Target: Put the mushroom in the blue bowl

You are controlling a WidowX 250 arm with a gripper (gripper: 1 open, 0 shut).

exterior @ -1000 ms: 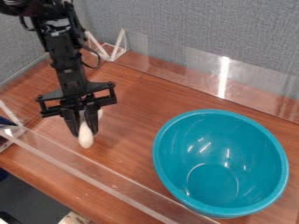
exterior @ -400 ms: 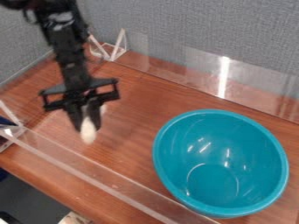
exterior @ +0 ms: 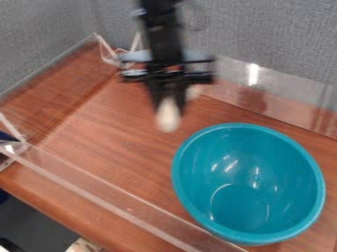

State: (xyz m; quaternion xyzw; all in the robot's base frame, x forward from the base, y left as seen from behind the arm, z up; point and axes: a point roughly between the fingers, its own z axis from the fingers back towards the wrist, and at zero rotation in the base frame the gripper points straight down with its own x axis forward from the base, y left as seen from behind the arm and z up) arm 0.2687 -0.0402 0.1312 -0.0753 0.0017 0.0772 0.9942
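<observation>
I need to move the mushroom toward the bowl with my gripper before I release it, because the mushroom's pale stem hangs short of the blue bowl's rim (exterior: 184, 150).
My gripper (exterior: 168, 110) hangs pointing down above the wooden table, blurred by motion, just up and left of the blue bowl (exterior: 250, 183). It is shut on the mushroom (exterior: 168, 117), whose cream-white stem shows as a pale blur below the dark fingers; the cap is hidden between them. The mushroom is in the air, off the table, close to the bowl's far-left rim but not over its hollow. The teal bowl sits at the lower right, deep and glossy, with nothing inside.
A clear plastic wall (exterior: 93, 193) runs along the table's front edge, and another clear panel (exterior: 270, 84) stands at the back right. A grey fabric backdrop rises behind. A clear plastic corner bracket (exterior: 121, 49) rests at the back left.
The gripper has lifted the mushroom off the table at the left and carried it up and right toward the bowl, rolling its wrist on the way.
</observation>
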